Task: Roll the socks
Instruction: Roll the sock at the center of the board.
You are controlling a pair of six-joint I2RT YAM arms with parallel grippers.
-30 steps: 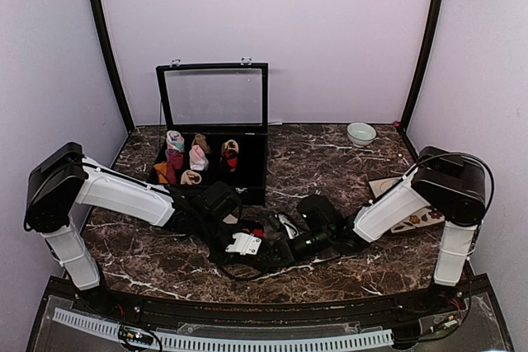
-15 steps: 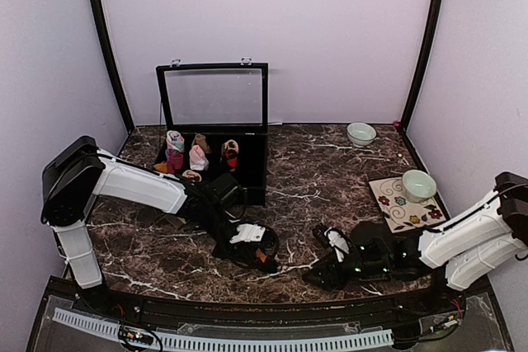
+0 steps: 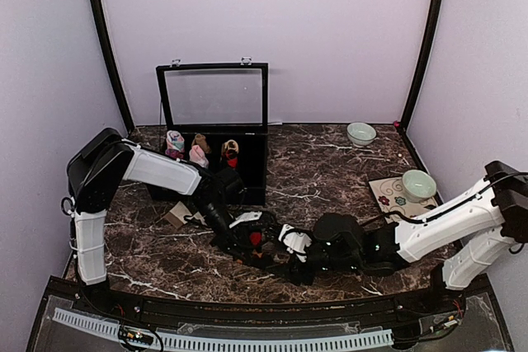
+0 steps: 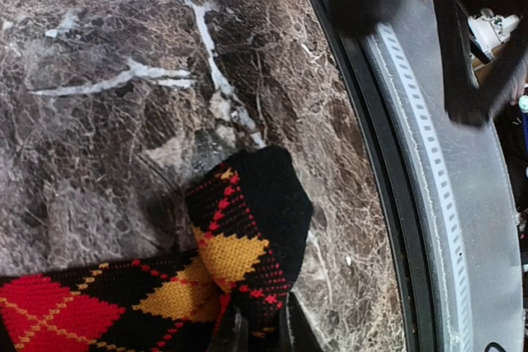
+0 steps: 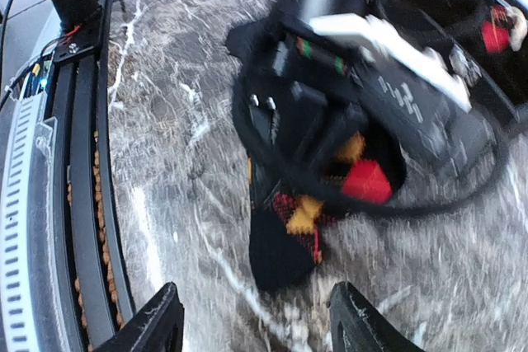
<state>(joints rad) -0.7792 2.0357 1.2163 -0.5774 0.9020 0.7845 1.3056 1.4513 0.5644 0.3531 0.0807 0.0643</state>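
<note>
My right gripper will next grab the argyle sock by its black tip (image 5: 277, 260), so the diamond-patterned length stays free to fold and roll.
The black sock with red and yellow argyle diamonds (image 4: 247, 220) lies on the marble table, its end folded over. My left gripper (image 4: 256, 331) is shut on that folded end at the bottom of the left wrist view. From above, the left gripper (image 3: 247, 235) sits at the table's centre front with the sock (image 3: 256, 240) under it. My right gripper (image 5: 256, 323) is open, its fingers (image 5: 153, 323) wide apart, and the sock's black tip (image 5: 280, 245) lies just ahead between them. A cream sock (image 3: 175, 217) lies to the left.
A black box (image 3: 252, 172) with its glass lid up stands at the back left and holds rolled sock bundles (image 3: 198, 156). A white bowl (image 3: 360, 133) sits far back. A green bowl (image 3: 418, 185) rests on a floral mat at the right. The front rail (image 5: 78, 162) runs close by.
My right gripper has opened wide, swung out to the right, then come back left to the sock's tip. The left gripper has kept its hold and risen slightly.
</note>
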